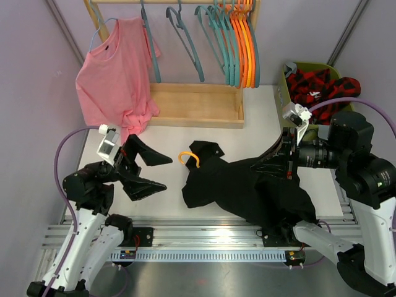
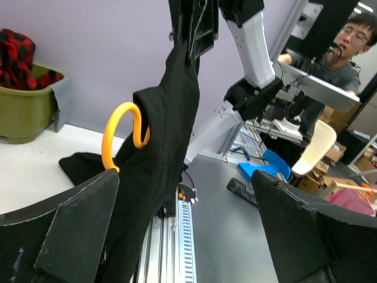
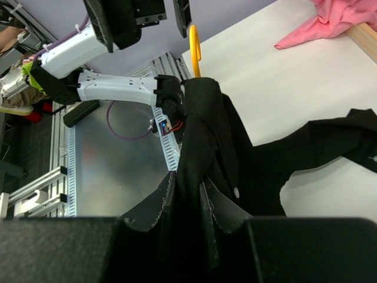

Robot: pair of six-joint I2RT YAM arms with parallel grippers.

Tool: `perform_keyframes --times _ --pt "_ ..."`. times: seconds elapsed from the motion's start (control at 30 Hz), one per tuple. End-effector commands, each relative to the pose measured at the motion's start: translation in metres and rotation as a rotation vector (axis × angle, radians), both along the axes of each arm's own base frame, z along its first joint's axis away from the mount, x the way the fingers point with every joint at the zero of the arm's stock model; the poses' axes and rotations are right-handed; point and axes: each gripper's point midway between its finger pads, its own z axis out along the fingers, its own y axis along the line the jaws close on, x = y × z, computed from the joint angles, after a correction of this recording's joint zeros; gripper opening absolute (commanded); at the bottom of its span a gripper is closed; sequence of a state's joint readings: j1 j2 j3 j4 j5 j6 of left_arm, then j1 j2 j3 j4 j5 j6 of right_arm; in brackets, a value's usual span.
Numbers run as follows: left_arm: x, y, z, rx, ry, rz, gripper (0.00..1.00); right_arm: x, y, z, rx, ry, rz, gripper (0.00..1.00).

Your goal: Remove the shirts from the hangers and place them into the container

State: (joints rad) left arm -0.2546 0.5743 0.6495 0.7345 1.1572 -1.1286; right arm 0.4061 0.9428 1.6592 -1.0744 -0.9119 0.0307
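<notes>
My left gripper takes hold of the yellow hanger (image 1: 189, 159) by its hook poking out next, to draw the hanger free of the black shirt (image 1: 247, 185).
A black shirt (image 1: 247, 185) lies stretched across the table with a yellow hanger (image 1: 189, 159) hook poking out at its left end. My right gripper (image 1: 286, 162) is shut on a bunch of the black shirt (image 3: 200, 147), lifting its right end. My left gripper (image 1: 158, 172) stands open just left of the yellow hanger (image 2: 121, 132), nothing between its fingers (image 2: 70, 230). A pink shirt (image 1: 117, 77) hangs on a hanger at the rack's left. The olive-green container (image 1: 296, 69) at the back right holds a red-and-black plaid shirt (image 1: 318, 86).
A wooden rack (image 1: 198, 105) stands at the back with several teal hangers (image 1: 210, 37) and orange hangers (image 1: 246, 43) empty on its rail. The table's front edge and aluminium rail (image 1: 204, 238) run under the black shirt's hem.
</notes>
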Motion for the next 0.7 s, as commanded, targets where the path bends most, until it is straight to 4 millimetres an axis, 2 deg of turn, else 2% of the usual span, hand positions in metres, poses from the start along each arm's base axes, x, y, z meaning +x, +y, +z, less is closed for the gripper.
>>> perform_keyframes --times 0.0,0.03,0.07,0.13,0.17,0.37,0.67 --pt "-0.015 0.002 -0.001 0.048 -0.157 -0.034 0.99 -0.009 0.008 0.018 0.07 -0.053 0.089 0.0" --pt "-0.009 0.0 -0.007 0.069 -0.103 -0.019 0.99 -0.009 0.008 0.017 0.072 -0.049 0.096 0.0" --pt "-0.002 0.0 -0.006 0.068 -0.156 0.025 0.99 -0.012 0.009 0.017 0.077 -0.043 0.114 0.0" --pt "0.01 0.001 -0.007 0.095 -0.109 0.094 0.99 -0.011 0.01 0.016 0.081 -0.042 0.121 0.0" --pt "0.019 0.002 -0.006 0.093 -0.149 0.153 0.99 -0.012 0.01 0.016 0.084 -0.043 0.125 0.0" --pt "0.03 -0.002 -0.007 0.081 -0.118 0.14 0.99 -0.007 0.016 0.013 0.104 -0.022 0.154 0.0" --pt "0.035 -0.013 -0.007 0.067 -0.119 0.083 0.99 0.006 0.027 0.015 0.137 -0.006 0.186 0.0"
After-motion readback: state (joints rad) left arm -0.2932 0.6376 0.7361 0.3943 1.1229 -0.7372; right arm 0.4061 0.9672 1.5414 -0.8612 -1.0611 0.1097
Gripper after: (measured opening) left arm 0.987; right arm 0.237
